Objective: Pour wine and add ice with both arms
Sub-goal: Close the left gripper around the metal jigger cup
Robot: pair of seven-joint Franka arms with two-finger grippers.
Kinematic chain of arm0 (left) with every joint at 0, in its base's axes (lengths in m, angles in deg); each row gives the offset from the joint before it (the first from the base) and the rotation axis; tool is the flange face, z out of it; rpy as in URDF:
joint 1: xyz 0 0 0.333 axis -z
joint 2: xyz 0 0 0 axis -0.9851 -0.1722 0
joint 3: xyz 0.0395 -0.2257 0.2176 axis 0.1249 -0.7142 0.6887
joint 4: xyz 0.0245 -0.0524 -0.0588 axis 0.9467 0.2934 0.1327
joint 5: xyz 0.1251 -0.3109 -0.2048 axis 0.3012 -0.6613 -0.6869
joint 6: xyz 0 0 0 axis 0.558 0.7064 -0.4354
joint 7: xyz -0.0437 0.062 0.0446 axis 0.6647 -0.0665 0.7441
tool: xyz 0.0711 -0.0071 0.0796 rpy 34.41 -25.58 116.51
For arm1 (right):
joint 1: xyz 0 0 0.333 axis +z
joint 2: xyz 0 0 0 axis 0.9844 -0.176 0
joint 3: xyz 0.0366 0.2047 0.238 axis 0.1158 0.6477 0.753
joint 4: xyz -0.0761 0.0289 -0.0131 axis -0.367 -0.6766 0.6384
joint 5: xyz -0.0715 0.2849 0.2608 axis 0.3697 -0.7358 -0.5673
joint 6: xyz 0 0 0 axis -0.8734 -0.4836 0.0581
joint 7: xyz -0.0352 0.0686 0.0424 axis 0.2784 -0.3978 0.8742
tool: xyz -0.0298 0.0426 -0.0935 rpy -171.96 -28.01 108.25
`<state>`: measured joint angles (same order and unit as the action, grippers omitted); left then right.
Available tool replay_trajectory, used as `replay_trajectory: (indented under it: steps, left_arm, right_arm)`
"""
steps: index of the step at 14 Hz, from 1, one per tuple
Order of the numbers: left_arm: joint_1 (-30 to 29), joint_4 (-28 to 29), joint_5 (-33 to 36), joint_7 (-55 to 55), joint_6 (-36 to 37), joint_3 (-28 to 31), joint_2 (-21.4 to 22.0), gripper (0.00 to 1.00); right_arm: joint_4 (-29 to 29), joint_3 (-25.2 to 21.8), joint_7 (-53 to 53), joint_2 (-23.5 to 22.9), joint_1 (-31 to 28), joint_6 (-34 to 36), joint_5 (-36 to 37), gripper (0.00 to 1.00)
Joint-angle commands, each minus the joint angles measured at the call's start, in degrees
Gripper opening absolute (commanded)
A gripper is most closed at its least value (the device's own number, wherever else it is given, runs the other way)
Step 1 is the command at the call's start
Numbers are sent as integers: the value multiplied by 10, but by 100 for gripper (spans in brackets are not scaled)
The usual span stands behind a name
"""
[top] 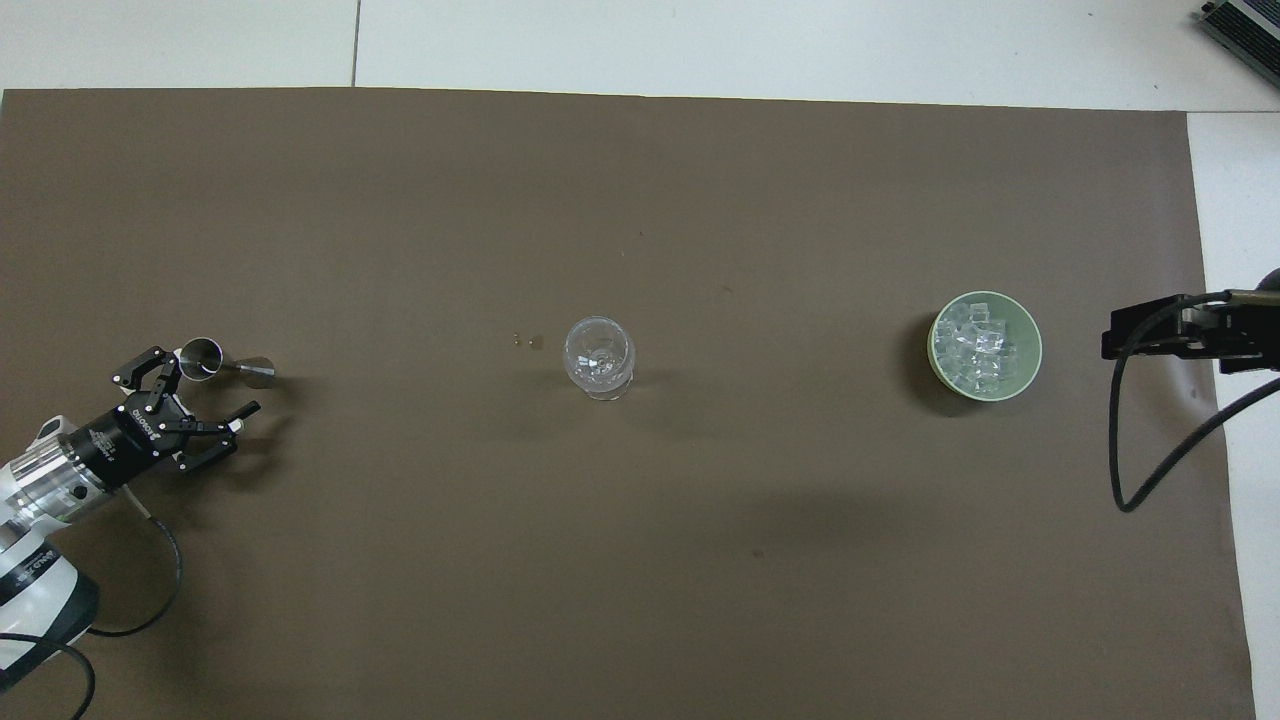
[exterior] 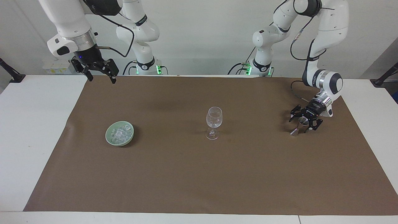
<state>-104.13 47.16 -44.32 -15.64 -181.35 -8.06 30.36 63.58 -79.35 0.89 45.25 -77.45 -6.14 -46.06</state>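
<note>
The small metal jigger's cups flare out in sloping cones, so my left gripper should next grab the narrow middle (top: 230,365) between both.
A clear wine glass (exterior: 214,119) stands upright mid-mat; it also shows in the overhead view (top: 598,352). A small metal jigger (exterior: 298,126) (top: 226,365) stands toward the left arm's end. My left gripper (exterior: 303,119) (top: 196,389) is open and low, right beside the jigger, with its fingers spread around the jigger's cup as seen in the facing view; it is not closed on it. The ice (exterior: 120,133) (top: 976,345) lies in a pale green bowl (exterior: 109,137) (top: 1033,345) toward the right arm's end. My right gripper (exterior: 100,73) is open, empty and high over the mat's edge on the bowl's side.
A brown mat (exterior: 199,174) covers most of the white table (exterior: 31,130). Two tiny spots (top: 528,340) lie on the mat beside the glass. The right arm's cable (top: 1130,440) hangs over the mat's edge.
</note>
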Motion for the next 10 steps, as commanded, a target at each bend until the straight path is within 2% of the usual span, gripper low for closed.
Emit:
replay_trajectory:
  steps: [1, 3, 10]
  left_arm:
    - [10, 0, -16, 17, 2, 7, -6, 87]
    - [10, 0, -16, 17, 2, 8, -6, 83]
    - [9, 0, -25, 17, 3, 7, -6, 78]
  right_arm:
    - [13, 0, 19, 14, -3, 2, -9, 100]
    - [13, 0, 19, 14, -3, 2, -9, 100]
    - [13, 0, 19, 14, -3, 2, -8, 100]
